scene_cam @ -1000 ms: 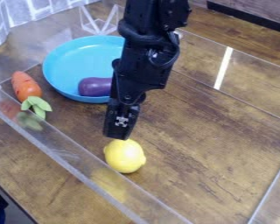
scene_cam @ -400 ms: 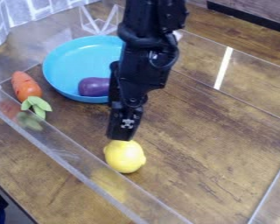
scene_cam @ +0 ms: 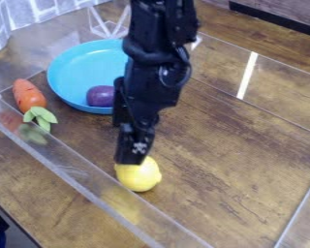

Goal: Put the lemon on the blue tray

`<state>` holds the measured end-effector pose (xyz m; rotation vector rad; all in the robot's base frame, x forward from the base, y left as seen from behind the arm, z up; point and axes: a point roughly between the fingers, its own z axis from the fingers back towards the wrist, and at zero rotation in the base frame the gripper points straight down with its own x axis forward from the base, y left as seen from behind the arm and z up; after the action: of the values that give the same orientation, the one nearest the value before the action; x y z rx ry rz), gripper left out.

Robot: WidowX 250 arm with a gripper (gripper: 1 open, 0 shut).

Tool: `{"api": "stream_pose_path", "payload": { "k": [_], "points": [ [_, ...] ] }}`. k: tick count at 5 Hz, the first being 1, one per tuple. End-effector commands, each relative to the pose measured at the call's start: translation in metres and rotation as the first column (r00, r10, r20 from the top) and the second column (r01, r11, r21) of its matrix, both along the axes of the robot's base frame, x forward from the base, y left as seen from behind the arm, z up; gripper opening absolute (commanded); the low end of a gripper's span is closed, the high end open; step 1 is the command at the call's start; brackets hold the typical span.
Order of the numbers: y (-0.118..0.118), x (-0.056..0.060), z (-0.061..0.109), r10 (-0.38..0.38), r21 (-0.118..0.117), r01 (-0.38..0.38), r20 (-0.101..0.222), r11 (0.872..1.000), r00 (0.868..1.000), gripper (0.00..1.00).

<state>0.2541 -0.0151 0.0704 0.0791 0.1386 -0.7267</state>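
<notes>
I need to put the lemon on the blue tray (scene_cam: 77,64), so next I need to grab the lemon with my gripper by its rounded middle (scene_cam: 139,174).
The lemon (scene_cam: 139,175), small and bright yellow, lies on the wooden table near the front. My gripper (scene_cam: 135,152) points straight down directly above it, open, with its black fingertips (scene_cam: 129,154) at the lemon's top and nothing held. The blue tray (scene_cam: 77,64), a round shallow dish, sits at the back left, behind the arm.
A purple eggplant (scene_cam: 104,96) rests on the tray's near side. An orange carrot (scene_cam: 28,94) with a green top lies at the left. A clear plastic wall (scene_cam: 67,170) runs along the table's front left edge.
The wrist has rolled a little over the lemon, and the fingertips now sit closer to its top. The lemon, eggplant and carrot have not moved.
</notes>
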Motion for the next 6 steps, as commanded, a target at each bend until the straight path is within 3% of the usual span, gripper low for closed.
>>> {"api": "stream_pose_path", "payload": {
  "k": [1, 4, 5, 6],
  "points": [
    [-0.007, 0.003, 0.009, 0.006, 0.009, -0.007, 0.066, 1.000, 0.998, 1.00],
    [-0.005, 0.013, -0.012, 0.137, 0.008, -0.138, 0.061, 0.990, 0.989, 1.00],
    [0.002, 0.013, -0.028, 0.122, 0.009, -0.122, 0.050, 0.992, 0.991, 1.00],
    [0.011, 0.012, -0.036, 0.116, 0.011, -0.117, 0.047, 0.993, 0.992, 0.00]
  ]
}}
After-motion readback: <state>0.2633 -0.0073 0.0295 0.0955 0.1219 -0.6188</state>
